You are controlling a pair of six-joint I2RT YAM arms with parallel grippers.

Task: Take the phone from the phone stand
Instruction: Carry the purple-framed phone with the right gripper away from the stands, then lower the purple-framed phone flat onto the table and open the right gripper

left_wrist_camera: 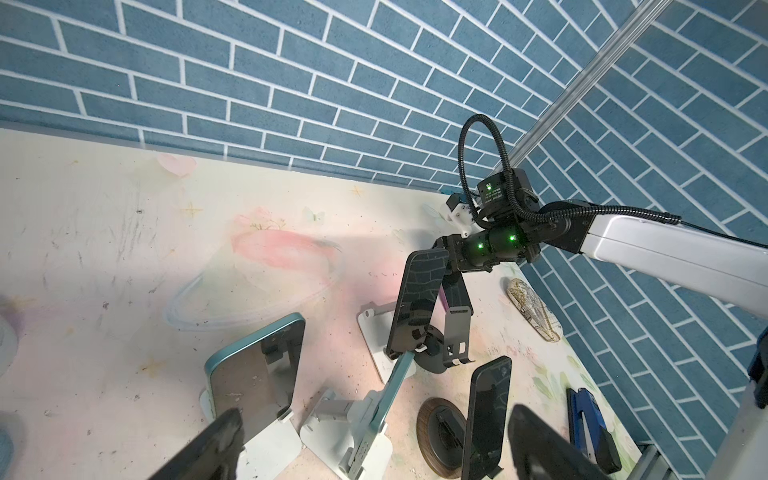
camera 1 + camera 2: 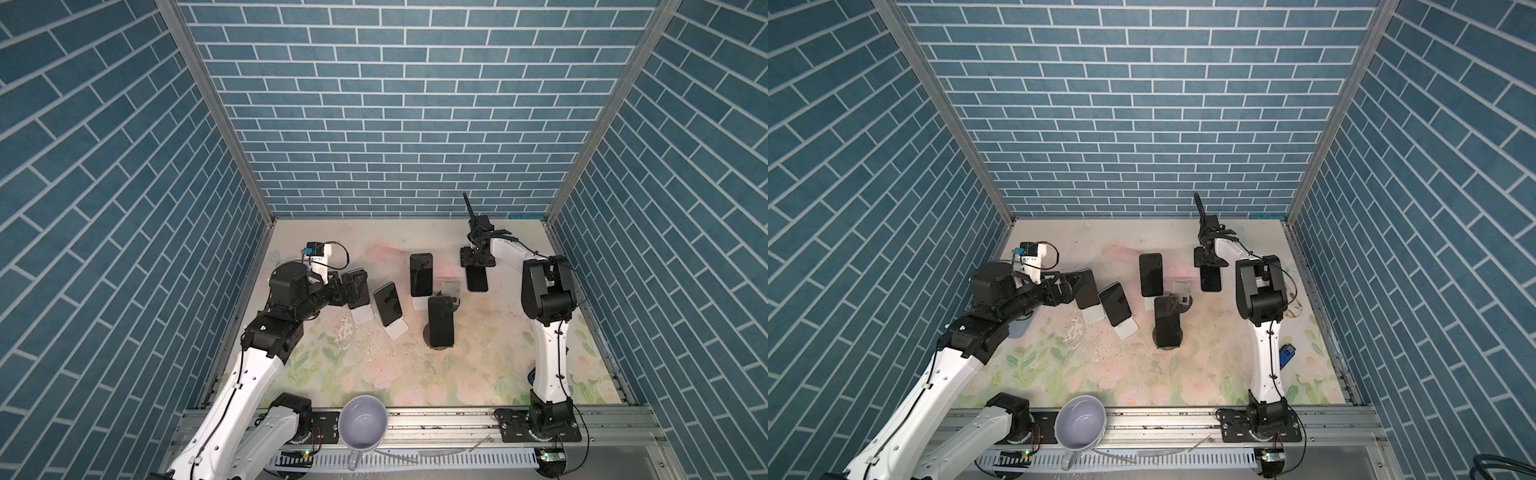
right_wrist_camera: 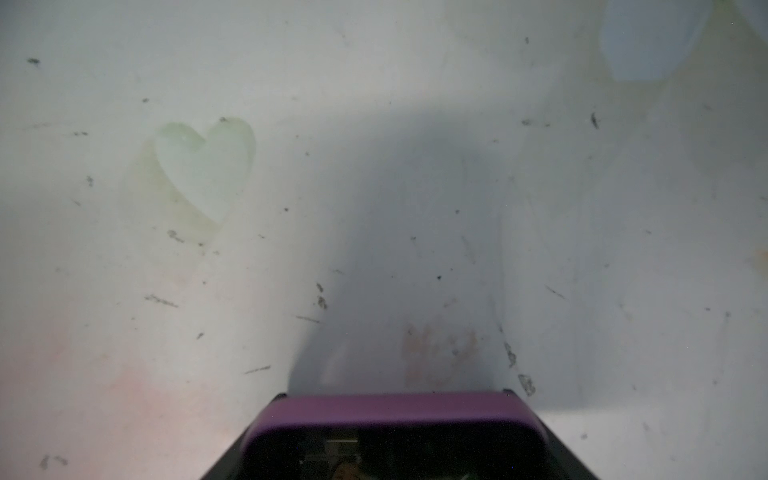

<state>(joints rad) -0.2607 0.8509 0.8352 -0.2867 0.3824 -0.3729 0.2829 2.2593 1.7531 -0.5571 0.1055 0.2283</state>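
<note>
Beyond my right gripper's fingers, the phone's lower end [image 2: 477, 284] rests on the tabletop and the phone would settle there if released, so it is time to open.
A purple-edged phone [image 2: 477, 280] [image 2: 1210, 279] lies flat, screen up, on the table at the back right, with my right gripper [image 2: 476, 266] shut on its far end. Its purple rim [image 3: 390, 409] fills the jaws in the right wrist view, with bare table beyond. Just left of it stands an empty grey phone stand [image 2: 451, 289] [image 1: 457, 336] on a round black base; phone and stand are apart. My left gripper [image 2: 355, 286] [image 1: 374, 449] is open at the leftmost teal phone [image 1: 253, 374], holding nothing.
Other phones lean on stands in the middle: a teal one [image 2: 387, 303], a black one [image 2: 421, 274], and a black one on a round base [image 2: 441, 321]. A light purple mug [image 2: 363, 422] sits on the front rail. A blue object [image 2: 1287, 355] lies near the right arm.
</note>
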